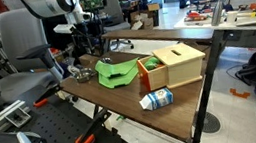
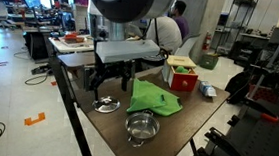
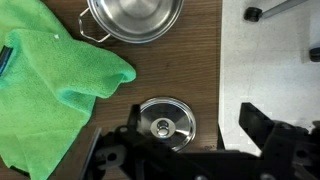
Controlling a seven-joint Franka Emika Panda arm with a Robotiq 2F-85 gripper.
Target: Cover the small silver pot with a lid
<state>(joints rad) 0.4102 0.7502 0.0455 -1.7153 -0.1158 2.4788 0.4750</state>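
Note:
The robot will next use its gripper to pick up the lid from above by its centre knob. That keeps the lid flat and its rim free to cover the small silver pot.
The small silver pot stands open near the table's front edge, beside the green cloth. In the wrist view the pot is at the top. Its round silver lid with a centre knob lies flat on the wood, apart from the pot. My gripper hovers just above the lid. In the wrist view the gripper is open and empty. The lid sits between the fingers, closer to one finger.
The green cloth lies crumpled next to the pot and lid. A wooden box and a carton lying on its side sit at the other end of the table. The table edge runs close beside the lid.

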